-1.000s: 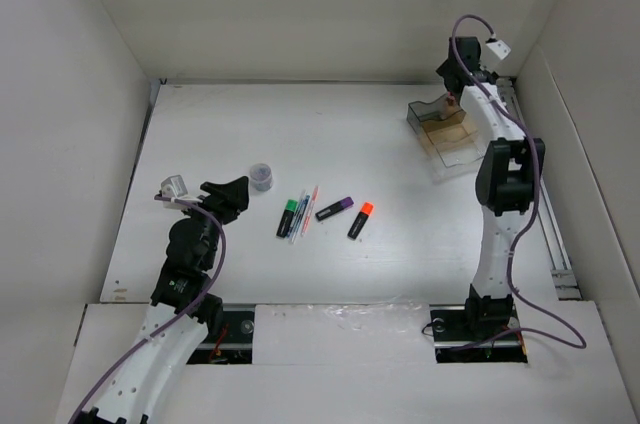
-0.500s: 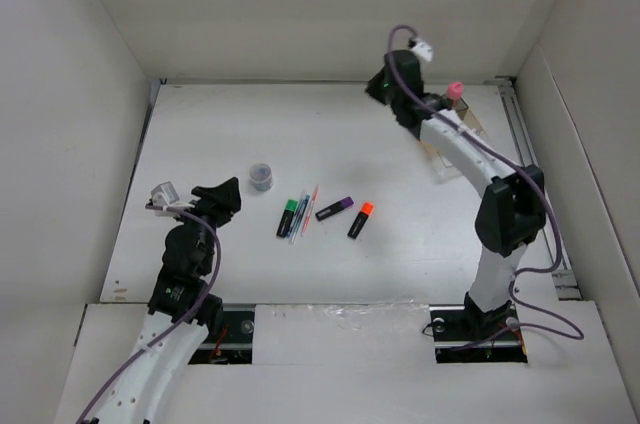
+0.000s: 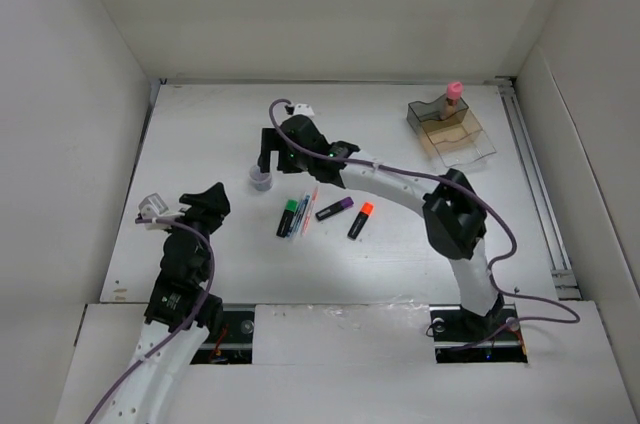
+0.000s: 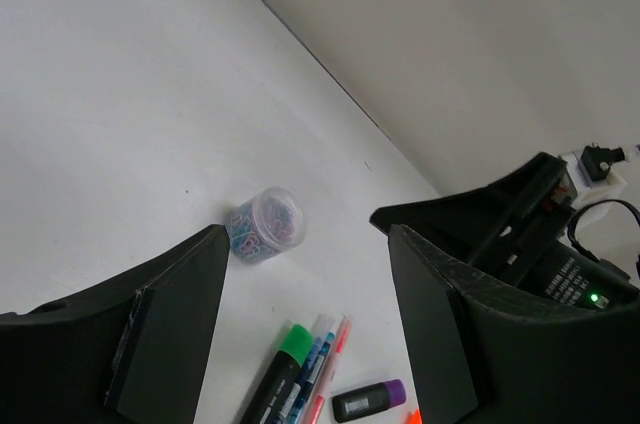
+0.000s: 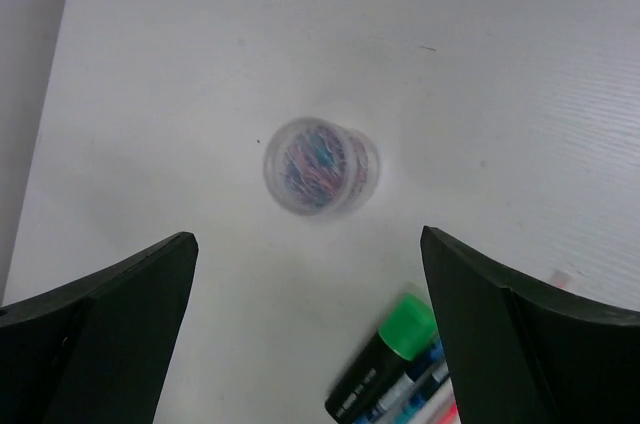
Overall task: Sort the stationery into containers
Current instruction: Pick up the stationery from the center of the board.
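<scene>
The clear pot's base should stay free for the grey compartment, so next my right gripper should grab the pot by its round side [image 3: 260,179] [image 5: 322,167].
The small clear round pot [image 3: 260,179] of coloured clips stands left of centre. My right gripper [image 3: 267,156] hovers open and empty just above it; in the right wrist view the pot [image 5: 321,165] lies ahead of the gripper [image 5: 308,244]. The green-and-black highlighter [image 3: 287,217], thin pens [image 3: 303,212], purple-and-black marker [image 3: 334,208] and an orange-capped highlighter [image 3: 360,219] lie in the middle. The pink-capped glue stick [image 3: 453,94] stands in the organizer's [image 3: 462,141] grey compartment. My left gripper [image 3: 210,202] is open and empty; its view [image 4: 307,236] shows the pot [image 4: 265,226] and green highlighter [image 4: 285,369].
White walls enclose the table on three sides. The right arm [image 3: 400,179] stretches across the middle of the table above the markers. In the left wrist view the right arm's black wrist [image 4: 520,234] shows at the right.
My right arm has swung from the organizer at the back right across to the clear pot, leaving the glue stick standing in the grey compartment. My left gripper has drawn back slightly toward the left.
</scene>
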Controlling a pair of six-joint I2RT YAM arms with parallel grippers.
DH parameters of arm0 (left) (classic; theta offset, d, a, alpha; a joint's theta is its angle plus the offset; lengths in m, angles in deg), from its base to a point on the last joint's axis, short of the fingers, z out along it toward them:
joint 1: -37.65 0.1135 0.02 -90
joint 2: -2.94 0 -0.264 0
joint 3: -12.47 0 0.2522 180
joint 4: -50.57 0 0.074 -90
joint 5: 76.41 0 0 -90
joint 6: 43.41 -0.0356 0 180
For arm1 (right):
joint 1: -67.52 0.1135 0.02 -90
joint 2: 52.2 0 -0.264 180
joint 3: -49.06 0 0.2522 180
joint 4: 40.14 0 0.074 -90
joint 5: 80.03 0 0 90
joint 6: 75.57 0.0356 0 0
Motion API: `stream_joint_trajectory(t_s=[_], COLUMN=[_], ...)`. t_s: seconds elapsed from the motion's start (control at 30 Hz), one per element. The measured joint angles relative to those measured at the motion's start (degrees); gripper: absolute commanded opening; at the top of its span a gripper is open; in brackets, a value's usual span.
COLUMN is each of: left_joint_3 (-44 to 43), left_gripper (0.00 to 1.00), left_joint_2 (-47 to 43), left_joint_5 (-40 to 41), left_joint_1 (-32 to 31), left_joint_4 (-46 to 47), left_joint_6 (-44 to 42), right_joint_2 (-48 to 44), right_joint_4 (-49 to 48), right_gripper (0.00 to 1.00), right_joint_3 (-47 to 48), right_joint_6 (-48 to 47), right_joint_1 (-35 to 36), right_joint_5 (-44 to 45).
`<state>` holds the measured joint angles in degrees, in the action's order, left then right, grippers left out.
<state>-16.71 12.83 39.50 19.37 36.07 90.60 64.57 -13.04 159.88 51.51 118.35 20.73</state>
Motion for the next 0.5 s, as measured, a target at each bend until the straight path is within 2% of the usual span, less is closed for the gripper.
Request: stream_joint_trajectory(t_s=[0.2,0.5], left_joint_3=[0.0,0.0], left_gripper=[0.61,0.61], left_joint_2=[-1.3,-1.6], left_joint_5=[0.9,1.1], left_joint_1=[0.0,0.0], left_joint_4=[-1.2,-1.6], left_joint_6=[0.5,1.0], right_joint_2=[11.2,23.9], right_joint_4=[3.5,10.8], right_gripper=[1.0,0.98], right_joint_3=[12.5,25.3], right_joint_6=[-0.8,-1.8], right_joint_1=[2.6,5.1], right_joint_5=[3.8,7.6])
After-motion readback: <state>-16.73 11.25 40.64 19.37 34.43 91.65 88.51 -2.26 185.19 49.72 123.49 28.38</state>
